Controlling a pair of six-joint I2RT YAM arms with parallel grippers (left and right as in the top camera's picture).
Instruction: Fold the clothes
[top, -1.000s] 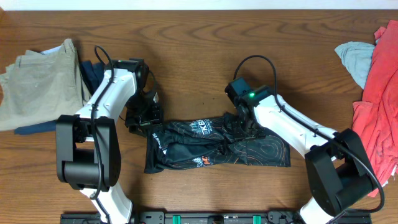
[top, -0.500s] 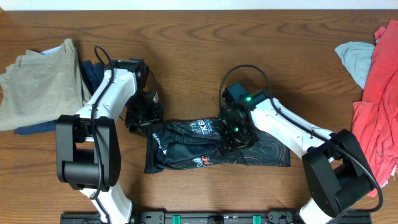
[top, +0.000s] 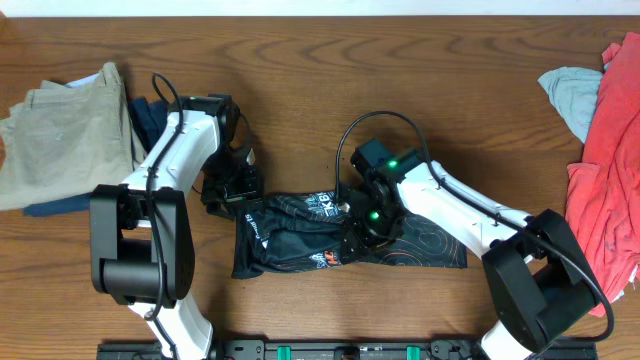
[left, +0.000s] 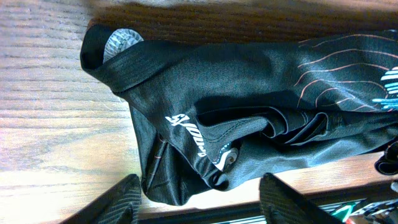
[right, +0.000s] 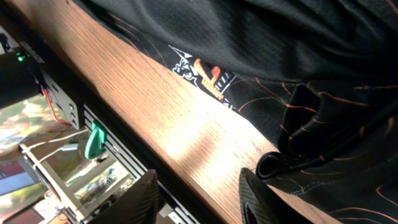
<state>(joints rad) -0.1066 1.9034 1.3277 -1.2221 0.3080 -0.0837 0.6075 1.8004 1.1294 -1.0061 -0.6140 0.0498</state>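
I should next grab the jersey with my left gripper by the bunched hem beside its white lettering, to fold that end over the rest.
The clothes, one black jersey (top: 290, 240) with orange contour lines and white and red logos, lie crumpled in a long strip across the table's front middle. My left gripper (top: 228, 195) hovers at its back left corner. In the left wrist view that gripper (left: 202, 202) is open, its fingers either side of a bunched hem of the jersey (left: 249, 87), gripping nothing. My right gripper (top: 358, 232) hangs over the jersey's middle front. In the right wrist view it (right: 199, 202) is open over bare wood beside the jersey (right: 298, 56), one finger next to a fold.
Khaki trousers (top: 60, 135) lie on a navy garment (top: 150, 120) at the far left. A red garment (top: 610, 170) and a pale blue one (top: 575, 95) lie at the far right. The table's front edge (right: 93, 118) runs close to the right gripper.
My right gripper has swung left and forward, from the jersey's back right edge to its middle front. The left arm has stayed where it was.
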